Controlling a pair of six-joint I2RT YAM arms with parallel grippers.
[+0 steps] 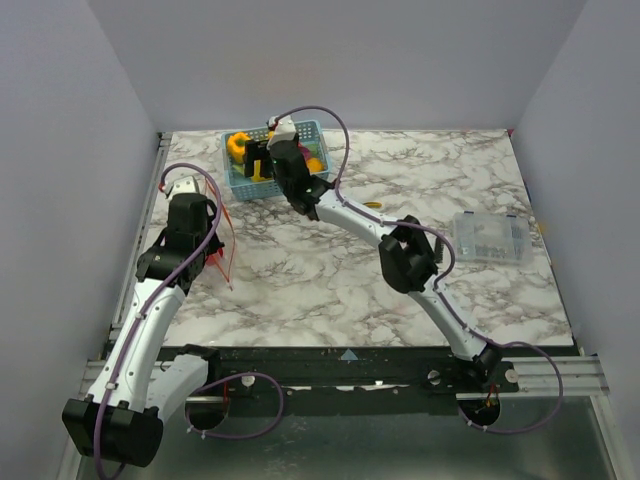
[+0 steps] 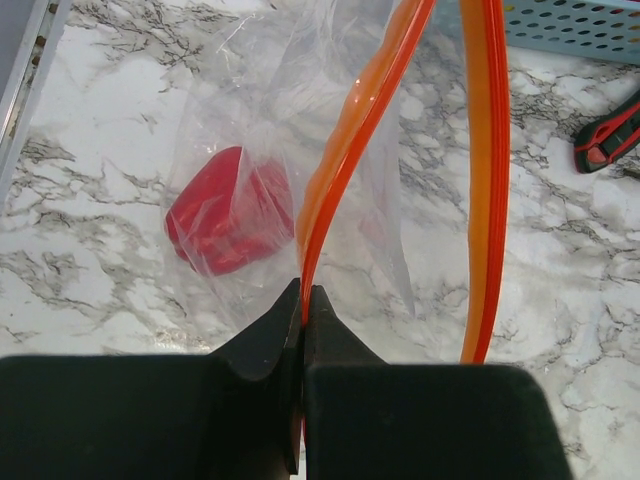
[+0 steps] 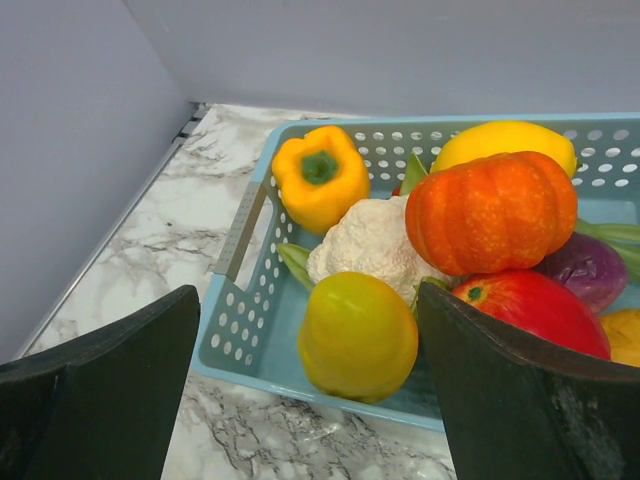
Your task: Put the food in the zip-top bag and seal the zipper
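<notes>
The yellow-green fruit [image 3: 358, 335] is between my right gripper's fingers but below them, so it isn't time to close yet. My right gripper should go down first, then close on the fruit.
My left gripper [image 2: 303, 298] is shut on the red-orange zipper [image 2: 340, 150] of the clear zip-top bag [image 2: 250, 90] and holds its mouth up above the table. One red toy food [image 2: 228, 210] lies inside the bag. In the top view the left gripper [image 1: 195, 215] is at the left, with the zipper [image 1: 226, 250] hanging beside it. My right gripper [image 3: 308, 295] is open and empty over the blue basket [image 3: 238, 325], its jaws either side of a yellow-green fruit [image 3: 358, 335]. A yellow pepper [image 3: 320, 175], orange pumpkin [image 3: 490, 210] and red tomato [image 3: 530, 310] also lie in it.
The basket [image 1: 290, 185] stands at the back left of the marble table. Red-handled pliers [image 2: 610, 135] lie near the basket. A clear plastic box [image 1: 490, 237] sits at the right. A small yellow piece [image 1: 372, 204] lies mid-table. Grey walls enclose three sides.
</notes>
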